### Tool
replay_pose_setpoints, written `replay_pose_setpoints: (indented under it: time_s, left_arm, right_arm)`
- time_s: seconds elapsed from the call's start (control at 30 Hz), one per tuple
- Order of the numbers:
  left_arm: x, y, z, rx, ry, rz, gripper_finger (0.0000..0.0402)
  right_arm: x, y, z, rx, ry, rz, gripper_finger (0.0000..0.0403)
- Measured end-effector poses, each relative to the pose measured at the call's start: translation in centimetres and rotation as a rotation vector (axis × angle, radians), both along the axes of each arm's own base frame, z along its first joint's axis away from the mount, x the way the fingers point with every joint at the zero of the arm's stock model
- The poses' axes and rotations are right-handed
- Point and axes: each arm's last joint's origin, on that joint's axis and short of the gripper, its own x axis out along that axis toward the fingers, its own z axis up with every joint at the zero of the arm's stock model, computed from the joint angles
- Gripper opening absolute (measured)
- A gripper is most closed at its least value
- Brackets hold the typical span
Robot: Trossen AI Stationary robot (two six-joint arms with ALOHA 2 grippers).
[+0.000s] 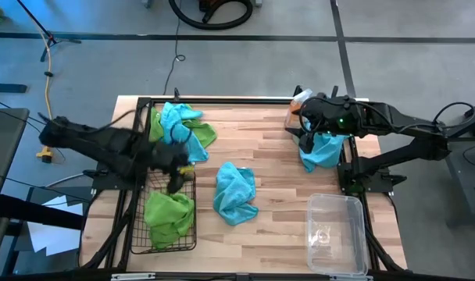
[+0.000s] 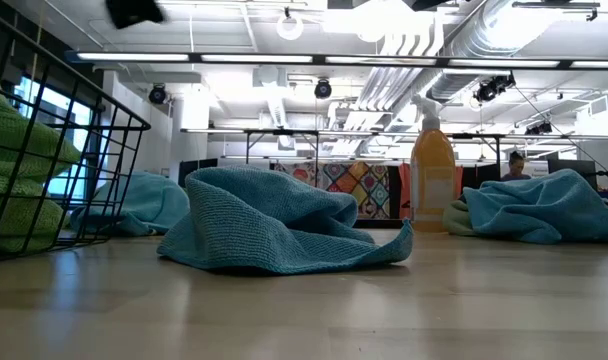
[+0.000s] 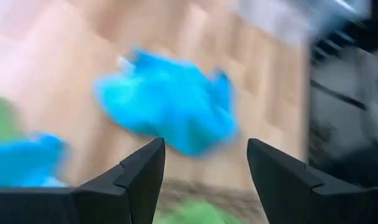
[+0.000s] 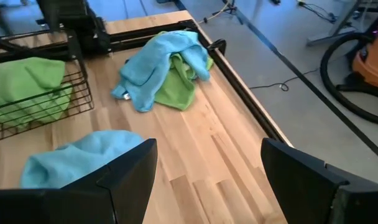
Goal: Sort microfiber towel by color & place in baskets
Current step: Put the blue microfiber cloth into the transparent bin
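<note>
The job is to get the pile's turquoise towel into the clear plastic basket (image 1: 312, 226), so my left gripper should grab the towel by its bunched fold (image 1: 176, 117) next.
My left gripper (image 1: 177, 166) (image 3: 205, 147) hovers open over the black wire basket (image 1: 134, 195), holding nothing. A lime green towel (image 1: 169, 217) lies bunched inside that basket. A turquoise towel (image 1: 236, 192) (image 3: 170, 106) lies crumpled mid-table. A turquoise towel on top of a green one forms a pile (image 1: 183, 129) (image 4: 164, 68) near the far edge. My right gripper (image 1: 308, 134) (image 4: 207, 146) is open near the far right corner, above another turquoise towel (image 1: 323, 151) (image 2: 544, 205) that rests on the table. The clear plastic basket (image 1: 312, 226) stands at the near right.
An orange spray bottle (image 1: 300, 101) (image 2: 432, 180) stands upright at the far right, beside my right gripper. A black frame rail (image 4: 239, 81) borders the table's far edge. Bare wood (image 1: 276, 156) lies between the middle towel and the right-hand towel.
</note>
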Motion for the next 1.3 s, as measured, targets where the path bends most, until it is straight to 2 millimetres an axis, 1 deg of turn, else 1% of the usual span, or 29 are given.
replay_pose_setpoints:
  time_s: [0.1,0.17,0.23,0.3,0.4,0.47,0.53,0.7,0.87,1.0,1.13,1.3]
  left_arm:
    - [0.8,3.6,-0.1,0.101,0.086,0.167,0.0216]
    - [0.8,6.5,-0.7,0.109,0.147,0.305,0.0216]
    - [0.1,9.3,-1.9,0.097,0.216,0.436,0.0216]
    - [-0.9,11.5,-3.4,0.074,0.277,0.552,0.0216]
    - [-3.1,13.7,-5.6,0.010,0.325,0.737,0.0215]
    - [-4.3,14.3,-6.9,-0.036,0.325,0.851,0.0215]
    - [-5.1,14.7,-8.1,-0.072,0.307,0.934,0.0215]
    - [-5.7,14.7,-10.7,-0.109,0.306,1.046,0.0215]
    - [-6.5,14.5,-12.5,-0.079,0.337,1.191,0.0215]
    - [-6.7,14.6,-12.8,-0.054,0.312,1.290,0.0215]
    - [-6.1,15.0,-12.6,-0.055,0.239,1.281,0.0215]
    - [-5.9,15.2,-12.9,-0.056,0.246,1.289,0.0215]
  right_arm:
    - [0.0,-0.1,0.0,0.001,-0.005,-0.024,0.0284]
    - [0.0,-0.1,0.0,0.001,-0.006,-0.027,0.0284]
    - [0.0,-0.1,0.0,0.007,-0.008,-0.031,0.0284]
    - [0.0,-0.1,0.0,0.016,-0.013,-0.038,0.0284]
    - [0.0,-0.1,0.0,0.021,-0.015,-0.041,0.0284]
    - [0.0,-0.1,0.0,0.019,-0.014,-0.040,0.0284]
    - [0.0,-0.1,0.0,0.016,-0.013,-0.042,0.0284]
    - [0.0,-0.1,0.0,-0.008,-0.007,-0.051,0.0284]
    - [0.0,-0.1,0.0,-0.008,-0.007,-0.051,0.0284]
    - [0.0,-0.1,0.0,-0.010,-0.006,-0.050,0.0284]
    - [0.0,-0.1,0.0,-0.009,-0.006,-0.050,0.0284]
    - [0.0,-0.1,0.0,-0.008,-0.007,-0.051,0.0284]
